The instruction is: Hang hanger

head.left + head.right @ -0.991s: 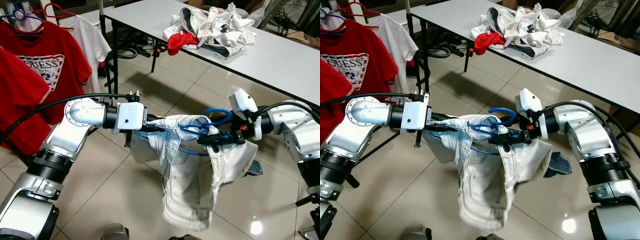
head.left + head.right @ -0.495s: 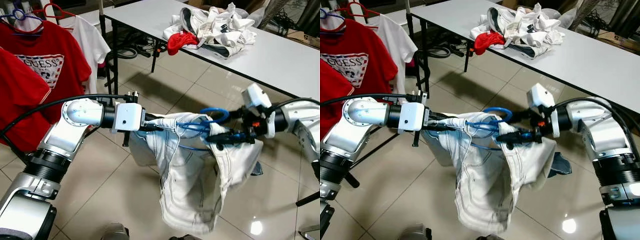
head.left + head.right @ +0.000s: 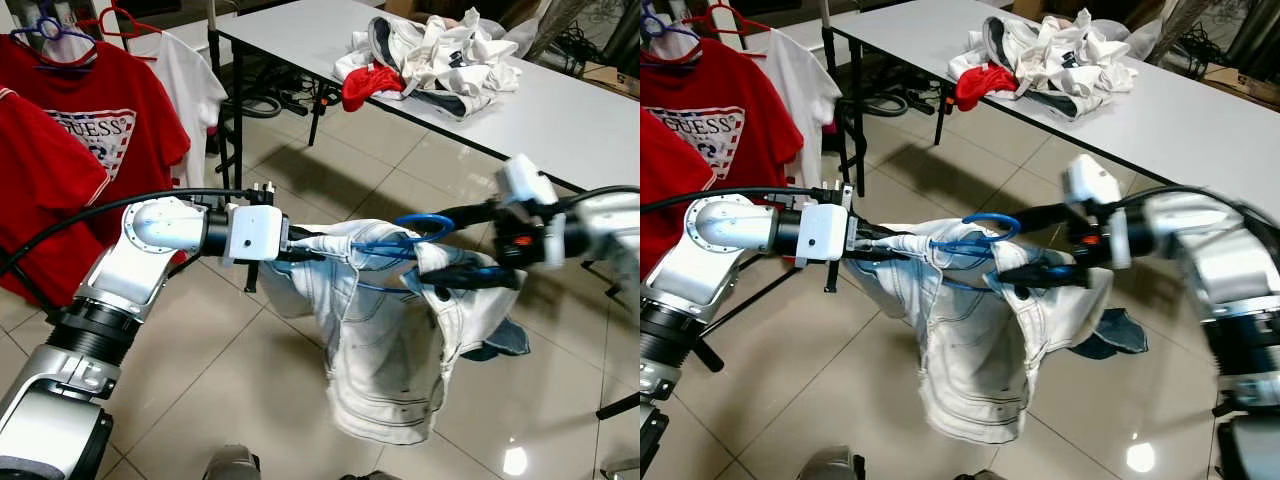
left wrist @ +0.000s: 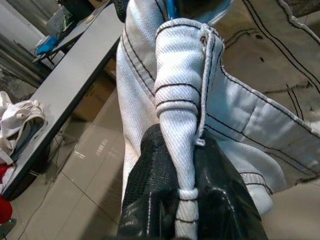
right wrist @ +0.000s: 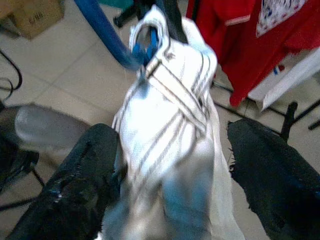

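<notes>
My right gripper grabs the garment (image 3: pixel 385 350) by its gathered side fold (image 3: pixel 438 258) next. The reason is that the cloth bunches narrow there while the rest hangs wide and slack.
A blue hanger (image 3: pixel 424 223) sits inside a white denim garment (image 3: pixel 385 350) that hangs between my two arms over the tiled floor, with its hook poking out on top. My left gripper (image 3: pixel 298 251) is shut on a rolled seam of the garment (image 4: pixel 180 100), its fingers (image 4: pixel 155 200) pinching it. My right gripper (image 3: pixel 436 250) is open at the garment's other shoulder. Its fingers (image 5: pixel 75 180) stand wide apart, with the cloth (image 5: pixel 170 125) between them. The hanger's blue arm runs along the lower finger.
A clothes rack at the left holds red T-shirts (image 3: pixel 90 120) and a white one (image 3: pixel 190 80) on hangers. A long white table (image 3: pixel 570 120) behind carries a pile of clothes (image 3: pixel 430 50). Blue denim (image 3: pixel 500 340) shows behind the garment's right side.
My right arm has drawn away to the right and is blurred. The garment is stretched wider between the grippers and its lower hem has risen. The left arm has held still.
</notes>
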